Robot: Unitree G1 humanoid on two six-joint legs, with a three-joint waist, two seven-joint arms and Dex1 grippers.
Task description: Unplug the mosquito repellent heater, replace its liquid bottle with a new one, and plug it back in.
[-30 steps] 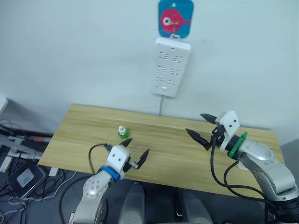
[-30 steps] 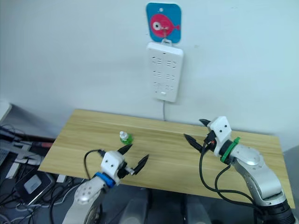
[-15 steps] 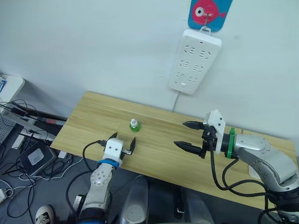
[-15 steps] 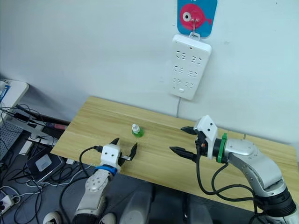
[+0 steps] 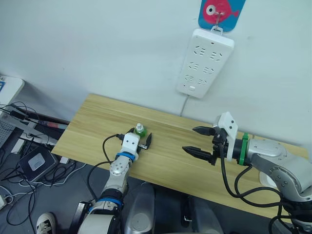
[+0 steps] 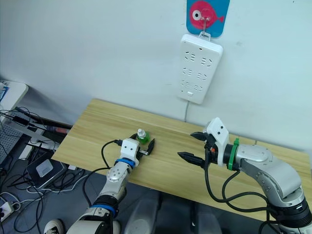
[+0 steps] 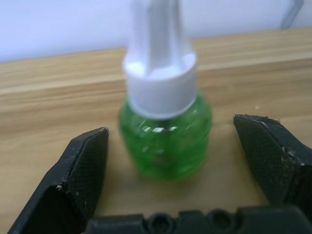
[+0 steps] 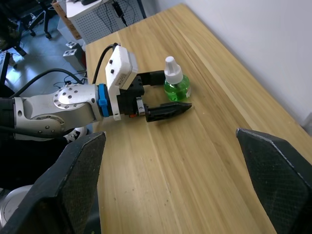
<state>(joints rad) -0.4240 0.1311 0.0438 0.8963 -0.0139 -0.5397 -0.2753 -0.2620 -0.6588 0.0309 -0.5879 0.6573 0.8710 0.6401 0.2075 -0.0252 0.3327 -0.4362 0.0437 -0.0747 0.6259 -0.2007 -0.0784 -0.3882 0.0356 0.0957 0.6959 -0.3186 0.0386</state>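
My left gripper is going to grip the bottle by its green body (image 5: pixel 140 131) next, so the new bottle's white cap (image 5: pixel 140 126) stays free to come off.
A small green liquid bottle (image 5: pixel 140 129) with a white cap stands upright on the wooden table (image 5: pixel 92 117), left of the middle. My left gripper (image 5: pixel 141 136) is open, one black finger on each side of the bottle (image 7: pixel 165 131), with gaps between them. My right gripper (image 5: pixel 189 139) hangs open over the table's middle right with nothing between its fingers; its wrist view looks toward the bottle (image 8: pixel 175 83). The mosquito repellent heater is out of view.
A long white power strip (image 5: pixel 204 63) hangs on the wall under a blue fish hook (image 5: pixel 222 9), all its sockets bare. Cables and a box (image 5: pixel 29 163) lie on the floor to the left. A bit of white (image 5: pixel 264 178) shows under my right forearm; I cannot tell what it is.
My left gripper has reached forward to the bottle and now straddles it. The right gripper has also moved. The head camera has swung over the past second.
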